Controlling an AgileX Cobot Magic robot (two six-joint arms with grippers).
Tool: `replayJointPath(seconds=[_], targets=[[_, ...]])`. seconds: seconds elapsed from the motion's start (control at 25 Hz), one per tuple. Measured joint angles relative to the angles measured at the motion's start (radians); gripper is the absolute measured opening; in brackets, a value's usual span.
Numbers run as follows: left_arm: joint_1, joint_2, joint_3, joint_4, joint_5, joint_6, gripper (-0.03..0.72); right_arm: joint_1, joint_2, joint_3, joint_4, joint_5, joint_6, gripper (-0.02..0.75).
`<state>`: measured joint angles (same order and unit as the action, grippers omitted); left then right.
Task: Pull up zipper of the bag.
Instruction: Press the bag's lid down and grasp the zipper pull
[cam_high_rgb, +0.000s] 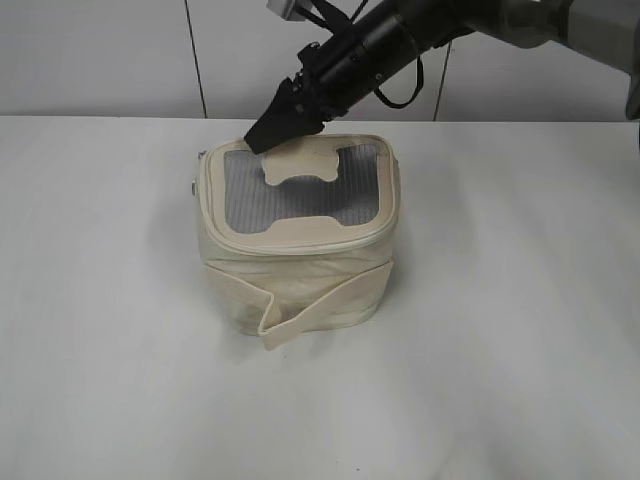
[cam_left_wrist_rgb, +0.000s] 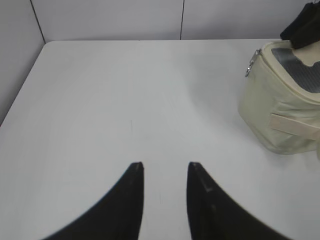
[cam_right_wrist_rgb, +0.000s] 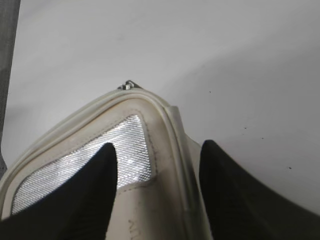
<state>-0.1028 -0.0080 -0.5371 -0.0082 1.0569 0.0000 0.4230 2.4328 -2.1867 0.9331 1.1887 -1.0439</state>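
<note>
The bag's mesh top spreads too wide for my fingers. My right gripper will grab the piped edge along the narrow back rim (cam_high_rgb: 246, 147) next.
The cream-white bag (cam_high_rgb: 300, 280) stands upright mid-table, with a grey mesh top (cam_high_rgb: 280, 190), an H-shaped patch (cam_high_rgb: 298, 164) and a side strap (cam_high_rgb: 320, 305). The zipper track (cam_high_rgb: 300, 246) runs round the top rim. Its silver pull (cam_left_wrist_rgb: 252, 62) hangs at the bag's left corner and also shows in the right wrist view (cam_right_wrist_rgb: 128, 85). My right gripper (cam_high_rgb: 264, 138) is open over the bag's back left rim (cam_right_wrist_rgb: 172, 127), one finger above the mesh and one outside the rim (cam_right_wrist_rgb: 157, 145). My left gripper (cam_left_wrist_rgb: 165, 164) is open and empty above bare table, left of the bag (cam_left_wrist_rgb: 272, 105).
The white table (cam_high_rgb: 110, 330) spreads all round the bag. Its left edge (cam_left_wrist_rgb: 22, 85) and back edge meet grey wall panels (cam_high_rgb: 100, 50). The right arm (cam_high_rgb: 400, 45) reaches in from the upper right.
</note>
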Motion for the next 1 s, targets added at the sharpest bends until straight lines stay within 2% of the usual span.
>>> replayJointPath(seconds=[0.24,0.52,0.6,0.72,0.76,0.88,1.0], targets=[[0.0,0.0,0.0,0.0,0.0,0.0,0.241,0.0,0.004,-0.003,-0.001,-0.047,0.003,0.419],[0.0,0.0,0.0,0.0,0.0,0.0,0.241,0.01,0.026,-0.006,-0.025,-0.051,0.01,0.375],[0.0,0.011,0.0,0.0,0.0,0.0,0.241,0.015,0.03,-0.008,-0.026,-0.052,0.014,0.312],[0.0,0.051,-0.005,0.0,-0.014,0.005,0.241,0.018,0.03,-0.016,-0.036,-0.036,0.016,0.107],[0.0,0.079,-0.011,-0.009,-0.022,0.007,0.241,0.019,0.03,-0.016,-0.039,-0.032,0.018,0.08],[-0.006,0.223,-0.023,-0.116,-0.078,0.036,0.249,0.019,0.031,-0.016,-0.041,-0.031,0.024,0.055],[-0.025,0.439,-0.024,-0.361,-0.251,0.222,0.271,0.019,0.031,-0.016,-0.042,-0.03,0.032,0.054]])
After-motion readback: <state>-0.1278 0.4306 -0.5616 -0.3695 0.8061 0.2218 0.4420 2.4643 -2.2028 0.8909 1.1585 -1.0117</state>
